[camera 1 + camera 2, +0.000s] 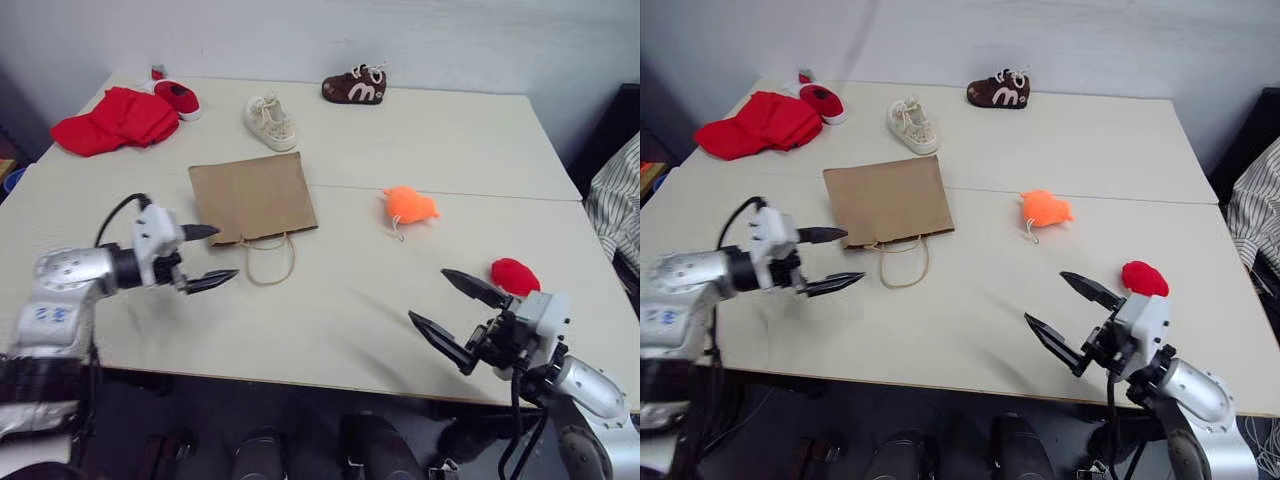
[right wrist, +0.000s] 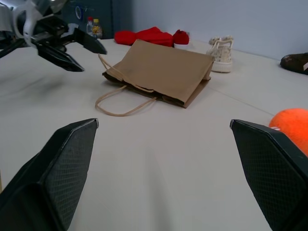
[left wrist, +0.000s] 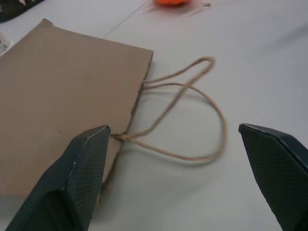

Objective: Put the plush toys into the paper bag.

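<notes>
I should grab the paper bag [image 1: 253, 197] with my left gripper next, by its upper cord handle. The bag lies flat, and only its cord loop stands up.
The brown paper bag [image 1: 253, 197] lies flat on the white table [image 1: 340, 330], its cord handles [image 1: 270, 260] spread toward the front edge. The orange plush toy [image 1: 410, 206] sits to the right of the bag, with a thin cord trailing from it. Further right, near the table's front right, rests the red plush toy [image 1: 515, 275]. My left gripper [image 1: 227, 252] hovers open just left of the handles, by the bag's near corner [image 3: 115, 139]. My right gripper [image 1: 427, 294] stands open and empty over the front edge, a little left of the red toy.
At the back left lie a red cloth [image 1: 115, 120] and a small red shoe [image 1: 180, 98]. A cream shoe [image 1: 270, 122] and a brown shoe [image 1: 354, 86] stand behind the bag. Striped fabric [image 1: 615, 195] hangs beyond the table's right edge.
</notes>
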